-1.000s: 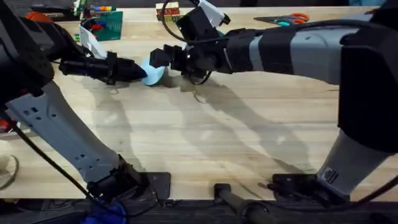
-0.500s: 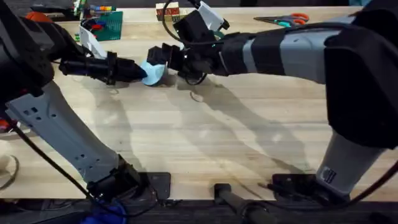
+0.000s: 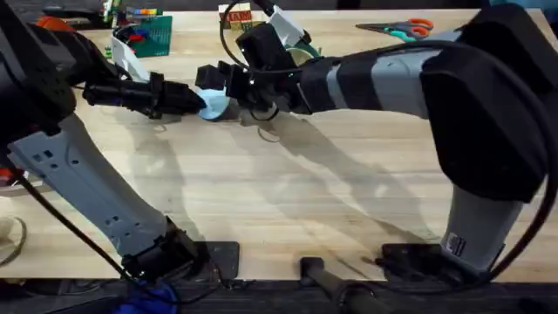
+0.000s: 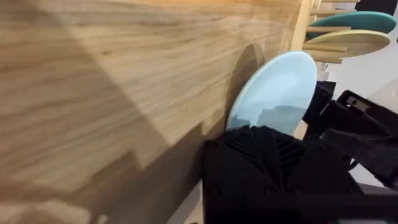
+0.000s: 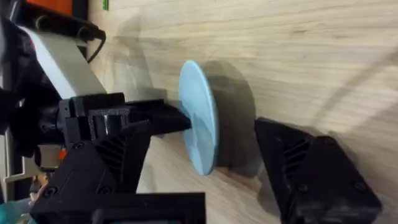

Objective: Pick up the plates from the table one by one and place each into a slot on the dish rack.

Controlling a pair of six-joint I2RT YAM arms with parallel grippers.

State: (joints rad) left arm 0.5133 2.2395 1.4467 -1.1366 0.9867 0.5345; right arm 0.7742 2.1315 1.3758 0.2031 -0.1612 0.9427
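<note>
My right gripper grabs the light blue plate (image 5: 199,124) by its rim (image 5: 207,163) next, to stand the plate in a slot on the dish rack.
A light blue plate (image 3: 214,103) stands on edge just above the table (image 3: 288,201) at the back left. My left gripper (image 3: 199,100) is shut on its rim from the left; in the right wrist view its fingertip presses the plate (image 5: 199,124). My right gripper (image 3: 220,85) has reached across and is open, with one finger (image 5: 124,168) on each side of the plate. The dish rack (image 4: 326,29) shows in the left wrist view just beyond the plate (image 4: 273,93), with a teal plate (image 4: 351,20) and a cream plate (image 4: 348,42) standing in its slots.
A green pegboard (image 3: 148,30) with coloured pieces sits at the back left. Small wooden blocks (image 3: 235,13) lie at the back middle and scissors (image 3: 405,28) at the back right. The right arm spans the back of the table.
The right gripper has moved left toward the plate and now straddles it. The left gripper and the plate have barely moved.
</note>
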